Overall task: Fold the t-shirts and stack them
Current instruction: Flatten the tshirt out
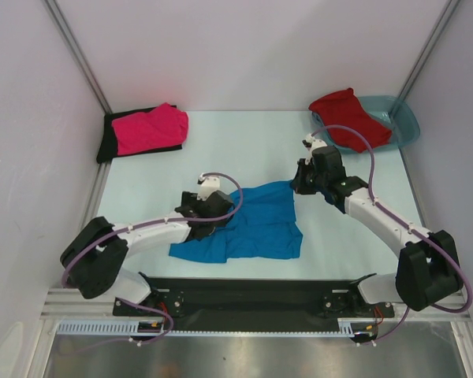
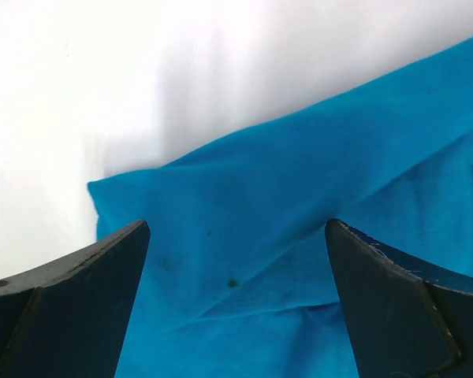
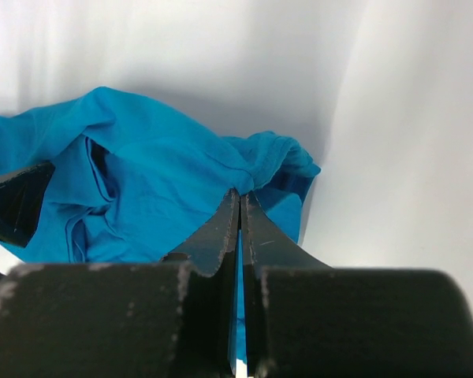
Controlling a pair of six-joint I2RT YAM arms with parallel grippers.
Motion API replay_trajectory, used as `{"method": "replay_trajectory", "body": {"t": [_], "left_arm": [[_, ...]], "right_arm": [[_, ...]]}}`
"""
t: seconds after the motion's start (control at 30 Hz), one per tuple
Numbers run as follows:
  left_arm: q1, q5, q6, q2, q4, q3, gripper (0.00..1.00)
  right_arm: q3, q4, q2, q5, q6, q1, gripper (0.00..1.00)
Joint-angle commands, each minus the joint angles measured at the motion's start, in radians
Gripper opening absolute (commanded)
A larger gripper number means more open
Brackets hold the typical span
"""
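The robot's left gripper should next grab the blue t-shirt's far edge [image 2: 170, 183] near the t-shirt's corner opposite the right gripper, to spread the t-shirt for folding.
A bright blue t-shirt [image 1: 260, 224] lies rumpled and partly folded in the middle of the table. My left gripper [image 1: 210, 220] hovers low over its left part, jaws wide open with blue cloth [image 2: 299, 197] spread beneath them and nothing held. At the shirt's far right corner my right gripper [image 1: 299, 186] is shut on a bunched edge of the blue t-shirt [image 3: 142, 157], and the fingertips [image 3: 230, 206] meet with cloth pinched between them. A hot pink t-shirt [image 1: 151, 128] rests folded on a black t-shirt [image 1: 109, 140] at the back left. A red t-shirt [image 1: 348, 116] lies over a tub.
The translucent teal tub [image 1: 404, 118] stands at the back right corner under the red shirt. White walls close in the table on the left, the back and the right. A black rail [image 1: 244, 295] with both arm bases runs along the near edge.
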Motion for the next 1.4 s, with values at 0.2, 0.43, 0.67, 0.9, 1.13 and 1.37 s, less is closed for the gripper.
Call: {"method": "replay_trajectory", "body": {"t": [0.2, 0.43, 0.67, 0.9, 1.13, 1.37], "left_arm": [[-0.009, -0.097, -0.008, 0.060, -0.017, -0.006, 0.41], [-0.009, -0.102, 0.009, 0.063, -0.015, 0.005, 0.00], [-0.009, -0.099, 0.051, -0.162, -0.099, 0.049, 0.00], [-0.009, -0.047, 0.088, -0.415, -0.193, 0.138, 0.00], [-0.009, -0.027, 0.089, -0.540, -0.316, 0.206, 0.00], [-0.009, 0.036, 0.129, -0.609, -0.382, 0.307, 0.00]], "right_arm": [[0.037, -0.004, -0.018, 0.019, -0.024, -0.011, 0.00], [0.064, -0.051, -0.070, 0.040, -0.041, -0.014, 0.00], [0.101, -0.122, -0.182, 0.082, -0.051, -0.013, 0.00], [0.130, -0.200, -0.302, 0.089, -0.051, -0.013, 0.00], [0.159, -0.278, -0.417, 0.132, -0.048, -0.010, 0.00], [0.216, -0.361, -0.518, 0.191, -0.045, -0.005, 0.00]]}}
